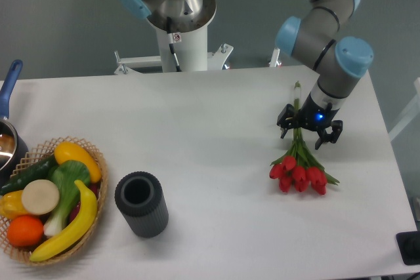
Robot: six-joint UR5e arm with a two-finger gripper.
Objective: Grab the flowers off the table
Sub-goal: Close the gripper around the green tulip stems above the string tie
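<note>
The gripper grabs the bunch of red tulips [300, 176] by its green stems next, to pick up the flowers.
The flowers [299, 174] are a bunch of red tulip buds lying on the white table [210, 136] at the right side, buds toward the front. Their thin green stems run back to an end near the far edge. My gripper [307, 136] points down over the middle of the stems, just behind the buds. Its black fingers [286, 128] stand spread on either side of the stems, open, and the bunch still rests on the tabletop. The stems under the gripper body are hidden.
A dark grey ribbed cylinder cup [140, 204] stands at the front, left of centre. A wicker basket [23, 256] with fruit and vegetables sits at the front left. A pot with a blue handle [9, 96] is at the left edge. The robot base [177, 24] stands behind the table.
</note>
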